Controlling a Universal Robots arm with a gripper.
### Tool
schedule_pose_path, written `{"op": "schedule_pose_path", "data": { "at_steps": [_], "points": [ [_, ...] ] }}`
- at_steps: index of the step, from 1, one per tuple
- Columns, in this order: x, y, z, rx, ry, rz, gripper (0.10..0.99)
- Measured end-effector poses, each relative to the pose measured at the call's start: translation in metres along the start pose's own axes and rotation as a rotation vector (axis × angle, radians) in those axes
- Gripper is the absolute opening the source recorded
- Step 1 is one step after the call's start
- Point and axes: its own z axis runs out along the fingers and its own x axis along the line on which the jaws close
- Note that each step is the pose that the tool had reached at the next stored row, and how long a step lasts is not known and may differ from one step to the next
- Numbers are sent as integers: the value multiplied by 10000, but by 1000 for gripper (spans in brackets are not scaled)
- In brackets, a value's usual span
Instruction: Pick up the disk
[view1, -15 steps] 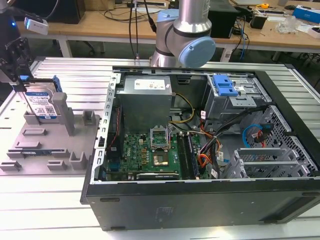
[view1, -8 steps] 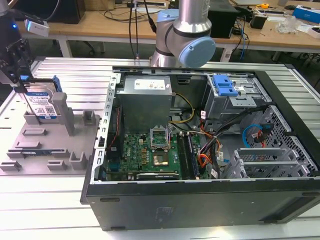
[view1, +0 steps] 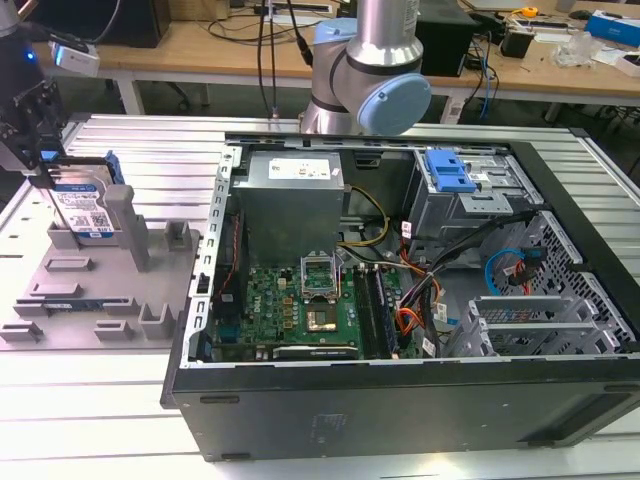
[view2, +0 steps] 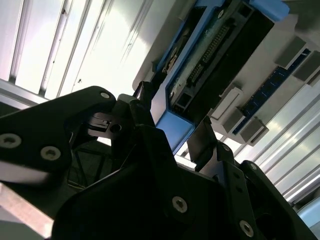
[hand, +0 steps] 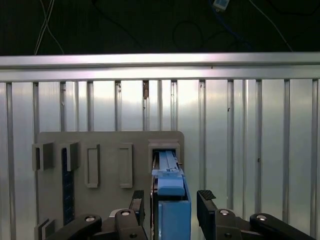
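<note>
The robot's fingers reach down on both sides of the disk's blue bar (view1: 58, 160), so the gripper needs to close on the disk and would hold it now.
The disk (view1: 88, 208) stands on edge in a slot of a grey fixture plate (view1: 100, 295) at the exterior view's left, its blue-and-white label facing the camera. My gripper (view1: 45, 170) hangs over its upper end. In the first wrist view the disk's blue-railed edge (hand: 170, 197) sits between the two black fingers, and my gripper (hand: 171, 200) is open with a narrow gap on each side. In the second wrist view the disk's connector end (view2: 210, 60) faces my gripper (view2: 175, 117), one finger (view2: 145, 95) lying close beside the blue rail.
An open computer case (view1: 400, 420) fills the exterior view's middle and right, with a grey power supply box (view1: 290, 200) and a blue caddy (view1: 447, 170) inside. The arm's base (view1: 370, 70) stands behind it. The fixture plate (hand: 105, 145) holds other slots and grey posts (view1: 135, 225).
</note>
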Motion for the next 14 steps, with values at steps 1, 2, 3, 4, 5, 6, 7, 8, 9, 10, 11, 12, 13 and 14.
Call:
{"op": "schedule_pose_path", "data": {
  "at_steps": [1,2,3,4,5,6,7,8,9,10,11,12,13,14],
  "points": [
    [1,1,4,-1,0,1,541],
    [1,2,5,0,0,0,541],
    [1,2,5,1,0,0,541],
    [1,2,6,1,-6,-1,541],
    [0,2,6,1,-11,0,541],
    [0,2,6,1,-18,0,541],
    [1,2,5,1,-18,0,541],
    [1,2,6,1,-18,0,541],
    [1,2,6,0,-18,0,541],
    [2,2,6,0,-19,0,541],
    [2,3,6,0,-19,0,541],
    [4,3,7,1,-18,0,525],
    [4,3,7,1,-18,0,463],
    [4,4,7,0,-18,0,463]
  ]
}}
